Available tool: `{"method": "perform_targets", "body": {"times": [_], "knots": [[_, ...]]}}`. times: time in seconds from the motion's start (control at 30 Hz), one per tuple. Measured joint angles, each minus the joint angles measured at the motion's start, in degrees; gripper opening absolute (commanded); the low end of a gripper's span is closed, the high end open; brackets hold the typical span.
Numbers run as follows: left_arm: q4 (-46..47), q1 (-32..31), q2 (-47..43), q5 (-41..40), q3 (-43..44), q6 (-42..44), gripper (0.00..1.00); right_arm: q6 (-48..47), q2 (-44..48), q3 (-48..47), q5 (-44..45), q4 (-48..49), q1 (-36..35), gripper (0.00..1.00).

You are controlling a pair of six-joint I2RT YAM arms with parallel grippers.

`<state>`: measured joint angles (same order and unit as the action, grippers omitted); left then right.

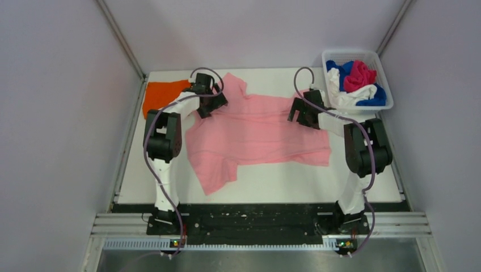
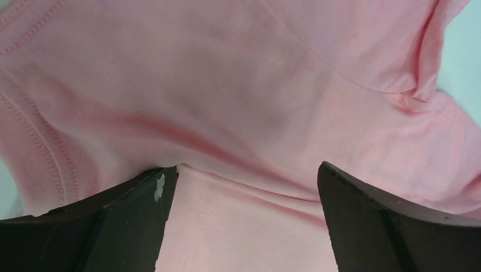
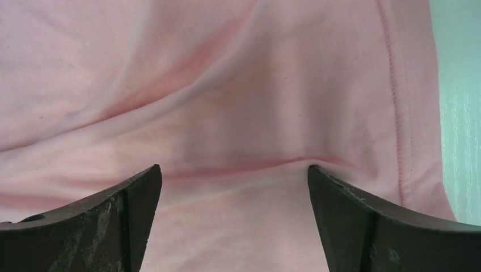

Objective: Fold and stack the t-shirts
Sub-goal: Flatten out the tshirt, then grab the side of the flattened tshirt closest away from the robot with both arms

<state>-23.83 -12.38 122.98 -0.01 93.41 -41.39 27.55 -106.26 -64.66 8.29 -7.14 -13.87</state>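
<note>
The robot's left gripper needs to fold that side of the pink t-shirt (image 1: 255, 136) inward over the t-shirt's body, so next it should grab the t-shirt by the end corner of the sleeve (image 1: 211, 190) toward the front.
The large light pink t-shirt (image 1: 255, 136) lies spread on the white table, partly folded, a sleeve toward the front. My left gripper (image 1: 212, 105) is open, pressed down on its far left part; the pink cloth (image 2: 244, 113) fills the left wrist view between the fingers (image 2: 130, 221). My right gripper (image 1: 299, 113) is open on the shirt's far right part, near its hem (image 3: 397, 113); cloth (image 3: 227, 113) lies between its fingers (image 3: 119, 221). The orange t-shirt (image 1: 161, 93) lies folded at the far left. Blue (image 1: 379, 97), white (image 1: 346, 93) and magenta (image 1: 358, 76) tees sit in the basket.
A white plastic basket (image 1: 371, 56) stands at the far right corner. The table (image 1: 283, 181) has white walls on three sides and a black rail along its near edge, where the arm bases are bolted.
</note>
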Motion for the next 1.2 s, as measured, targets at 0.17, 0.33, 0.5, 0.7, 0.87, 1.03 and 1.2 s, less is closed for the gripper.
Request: {"method": "perform_targets", "body": {"times": [0.17,0.33,0.5,0.7,0.87,1.03,1.2], "knots": [[-0.33,0.59,0.02,2.49,0.48,1.20,0.98,-0.81,1.05,-0.13,-1.16,-1.88,0.28,0.99],[-1.01,-0.11,-10.54,3.30,-10.69,2.60,0.98,0.66,14.29,6.80,-1.18,-2.36,0.28,0.99],[-2.32,-4.24,-30.93,1.03,-23.85,2.10,0.99,6.75,34.82,17.97,0.39,-0.15,0.50,0.99],[-8.41,-14.62,-52.54,-4.83,-38.32,-2.03,0.99,18.12,50.47,34.69,1.66,0.48,1.03,0.99],[-17.40,-21.11,-60.70,-6.32,-50.01,-7.98,0.97,22.16,60.26,40.37,3.67,-4.72,1.03,0.99],[-25.81,-24.15,-63.84,-6.86,-57.81,-12.83,0.76,22.91,64.83,40.35,6.12,-6.23,1.03,0.99],[-26.93,-25.27,-66.55,-6.27,-60.65,-14.73,0.66,22.67,64.39,40.35,7.37,-7.65,1.03,0.98]]}}
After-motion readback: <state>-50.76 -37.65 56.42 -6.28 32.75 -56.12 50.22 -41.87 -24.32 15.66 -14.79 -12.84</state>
